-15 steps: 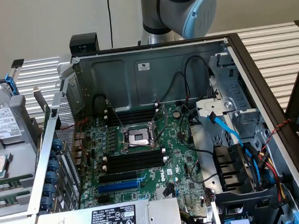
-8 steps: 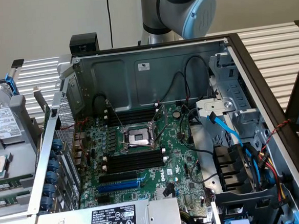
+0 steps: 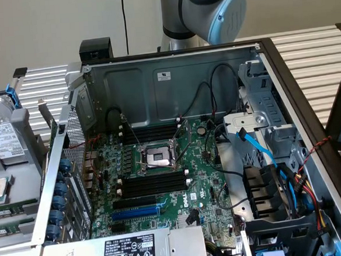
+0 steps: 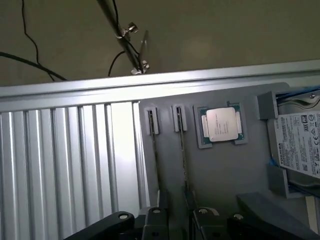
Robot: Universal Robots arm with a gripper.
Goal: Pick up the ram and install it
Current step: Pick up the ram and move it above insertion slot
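My gripper will next pinch the bare top edge between the tray holders to install the ram stick, because the holders have hold of the stick's ends.
Two thin ram sticks stand on edge in narrow holders of a grey tray, seen edge-on in the wrist view: one ram stick and a second ram stick. My gripper hangs over the near end of the second stick, its black fingers spread apart with a gap between them and nothing gripped. The stick's edge runs toward that gap. In the exterior view the motherboard lies in the open case with black memory slots beside the processor socket.
On the tray, a processor chip sits beside the sticks and a hard drive lies further along. A ribbed metal table top borders the tray. The case holds cables, a drive cage and a power supply.
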